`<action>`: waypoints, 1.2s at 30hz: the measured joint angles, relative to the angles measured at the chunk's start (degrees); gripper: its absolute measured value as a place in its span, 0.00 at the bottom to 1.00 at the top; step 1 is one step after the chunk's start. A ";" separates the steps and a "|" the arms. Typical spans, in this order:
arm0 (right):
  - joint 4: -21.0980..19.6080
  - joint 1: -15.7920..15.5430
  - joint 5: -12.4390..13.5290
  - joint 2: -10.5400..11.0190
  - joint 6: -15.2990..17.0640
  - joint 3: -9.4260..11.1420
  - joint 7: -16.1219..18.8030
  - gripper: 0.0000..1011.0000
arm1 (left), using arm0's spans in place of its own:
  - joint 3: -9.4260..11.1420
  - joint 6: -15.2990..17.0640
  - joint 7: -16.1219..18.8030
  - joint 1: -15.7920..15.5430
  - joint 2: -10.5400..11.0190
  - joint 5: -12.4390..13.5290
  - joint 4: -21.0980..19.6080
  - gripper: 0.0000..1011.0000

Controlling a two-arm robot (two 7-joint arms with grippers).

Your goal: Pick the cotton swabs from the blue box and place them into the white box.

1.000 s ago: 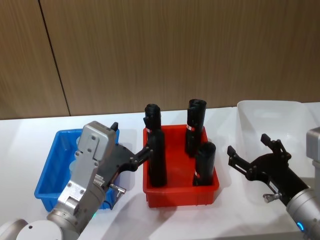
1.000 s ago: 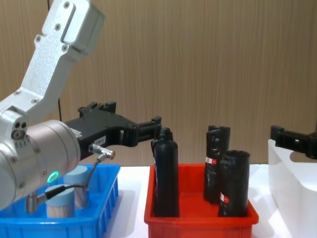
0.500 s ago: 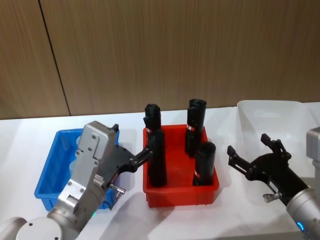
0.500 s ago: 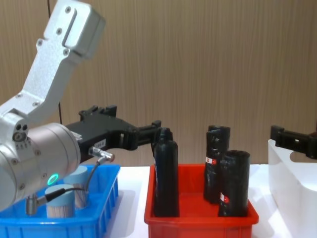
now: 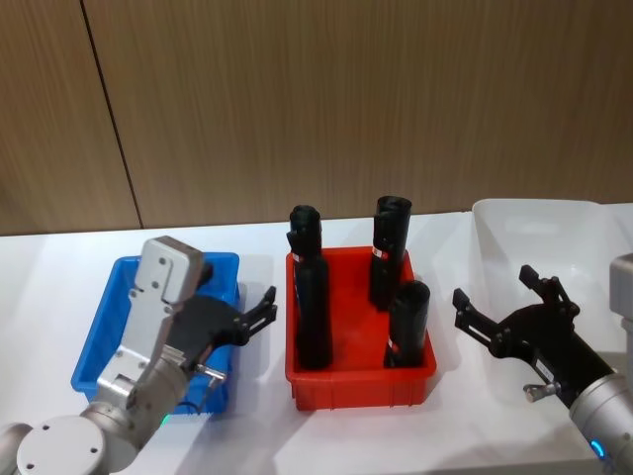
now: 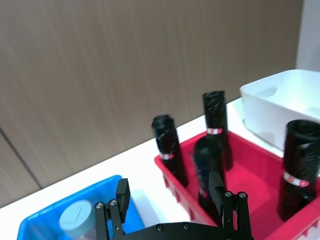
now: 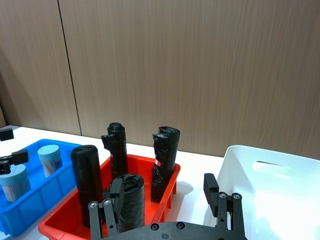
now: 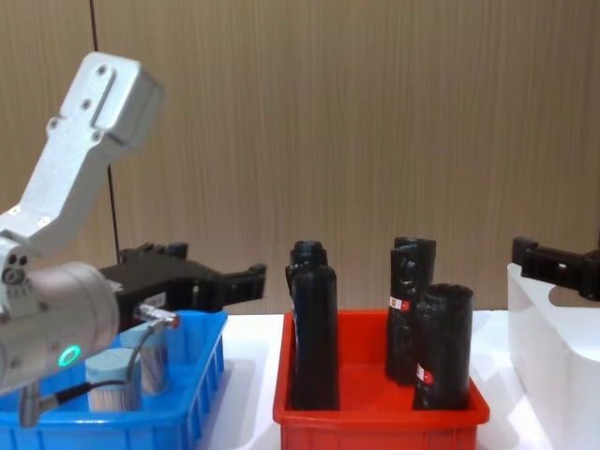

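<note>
Next, my left gripper grabs the nearer tub by its pale blue lid (image 8: 112,364) to get the cotton swabs over to the white box (image 8: 562,361).
The blue box (image 5: 107,302) sits at the table's left. Two cotton swab tubs with pale blue lids stand in it, one (image 7: 50,158) behind the other (image 7: 14,183); the chest view shows them too (image 8: 113,382). My left gripper (image 5: 259,309) hangs open and empty over the blue box's right end, its fingers pointing toward the red bin. The white box (image 5: 554,226) stands at the far right. My right gripper (image 5: 493,287) is open and empty between the red bin and the white box, just in front of the white box's near left corner.
A red bin (image 5: 361,381) stands between the two boxes and holds several tall black rolls (image 5: 312,312) with red-and-white labels. They rise well above the bin's rim. A wood-panelled wall closes off the back of the white table.
My left gripper has drawn back to the left and lower, from beside the black roll at the red bin's edge to over the blue box's right end. The right arm has not moved.
</note>
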 joint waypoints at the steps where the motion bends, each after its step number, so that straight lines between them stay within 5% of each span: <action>1: 0.00 0.00 0.00 0.00 0.00 0.00 0.00 0.99 | -0.33 0.48 0.28 -0.06 0.12 -0.69 0.43 0.99; 22: 0.00 0.00 0.00 0.00 0.00 0.00 0.00 0.99 | -4.02 7.32 4.94 -0.25 1.37 -8.41 4.72 0.99; 36: 0.00 0.00 0.00 0.00 0.00 0.00 0.00 0.99 | -5.00 12.11 5.98 -1.86 0.60 -10.95 7.42 0.99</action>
